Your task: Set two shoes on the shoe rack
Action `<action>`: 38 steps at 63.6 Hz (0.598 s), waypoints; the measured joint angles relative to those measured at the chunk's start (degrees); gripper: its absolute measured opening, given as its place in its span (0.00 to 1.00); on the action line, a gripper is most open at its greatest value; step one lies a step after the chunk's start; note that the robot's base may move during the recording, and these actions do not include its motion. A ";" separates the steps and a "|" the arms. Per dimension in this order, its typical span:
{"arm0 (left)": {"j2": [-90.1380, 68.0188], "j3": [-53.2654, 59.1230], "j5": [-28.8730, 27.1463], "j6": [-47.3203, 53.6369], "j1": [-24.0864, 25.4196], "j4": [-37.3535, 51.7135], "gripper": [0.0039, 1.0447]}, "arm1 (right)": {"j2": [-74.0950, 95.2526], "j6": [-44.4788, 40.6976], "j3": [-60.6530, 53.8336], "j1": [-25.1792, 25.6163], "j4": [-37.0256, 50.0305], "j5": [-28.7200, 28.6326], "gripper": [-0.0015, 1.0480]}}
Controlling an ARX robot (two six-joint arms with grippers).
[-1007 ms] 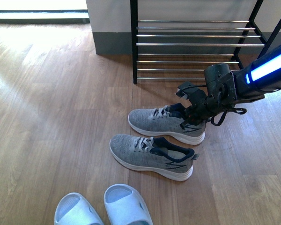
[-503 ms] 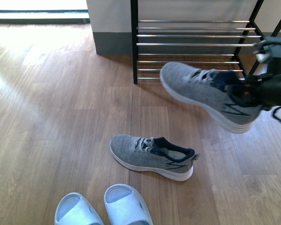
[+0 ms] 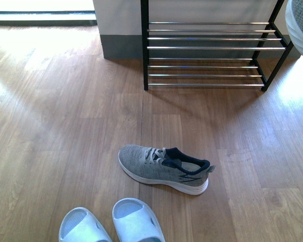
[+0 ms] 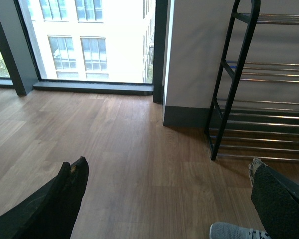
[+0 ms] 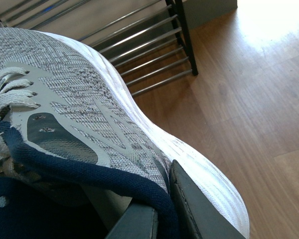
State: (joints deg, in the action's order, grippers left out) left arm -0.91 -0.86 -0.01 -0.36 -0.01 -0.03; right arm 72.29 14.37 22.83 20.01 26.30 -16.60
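Observation:
I need to grip the thin side [image 3: 172, 165] at the sneaker's open collar with my left gripper next, because the sneaker's closed toe [image 3: 131, 157] is too wide for the fingers.
One grey knit sneaker [image 3: 164, 169] lies on the wooden floor, toe to the left. Its toe [image 4: 229, 231] shows in the left wrist view. My right gripper [image 5: 159, 211] is shut on the navy collar of the other grey knit sneaker [image 5: 84, 94], which hangs in the air above the floor. Only that sneaker's white sole and grey side [image 3: 302, 25] show at the front view's top right edge; the right arm is out of that view. The shoe rack [image 3: 212, 48] stands against the wall, its chrome bars bare. My left gripper [image 4: 167, 165] is open over bare floor.
Two pale slide sandals [image 3: 111, 224] sit at the near edge of the floor. A grey-skirted wall corner [image 3: 118, 43] stands left of the rack. A large window [image 4: 89, 40] reaches the floor further left.
My right gripper has lifted the far sneaker off the floor and carried it up and to the right. The arm has left the front view. The near sneaker has not moved.

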 joint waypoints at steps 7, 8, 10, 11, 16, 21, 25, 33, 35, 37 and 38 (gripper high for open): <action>0.00 0.00 0.00 0.00 0.00 0.00 0.91 | -2.32 0.31 -1.31 0.55 -0.50 -2.21 0.04; 0.00 0.00 0.00 -0.02 0.02 0.00 0.91 | -2.34 0.31 -1.31 0.55 -0.50 -2.25 0.04; 0.00 0.00 0.00 -0.02 0.00 0.00 0.91 | -2.40 0.35 -1.31 0.55 -0.50 -2.34 0.04; 0.00 0.00 0.00 0.00 0.00 0.00 0.91 | -2.40 0.50 -1.31 0.55 -0.50 -2.34 0.04; 0.00 0.00 0.00 -0.02 0.00 0.00 0.91 | -2.40 0.87 -1.31 0.57 -0.50 -2.23 0.04; 0.00 0.00 0.00 -0.02 0.00 0.00 0.91 | -2.40 0.90 -1.31 0.63 -0.50 -2.16 0.04; 0.00 0.00 0.00 0.00 0.00 0.00 0.91 | -2.38 0.96 -1.31 0.66 -0.50 -2.05 0.04; 0.00 0.00 -0.15 -0.02 0.02 0.00 0.91 | -2.51 0.96 -1.31 0.61 -0.50 -2.82 0.04; 0.00 0.00 -0.15 -0.02 0.00 0.00 0.91 | -2.51 1.01 -1.31 0.61 -0.50 -2.93 0.04; 0.00 0.00 -0.13 -0.02 0.00 0.00 0.91 | -2.51 1.07 -1.31 0.61 -0.50 -2.89 0.04; 0.00 0.00 -0.13 -0.02 0.00 0.00 0.91 | -2.51 1.07 -1.31 0.61 -0.50 -2.80 0.04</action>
State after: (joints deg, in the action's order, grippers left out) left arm -0.91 -0.86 -0.14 -0.38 -0.01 -0.03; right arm 69.78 15.44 21.52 20.62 25.80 -19.40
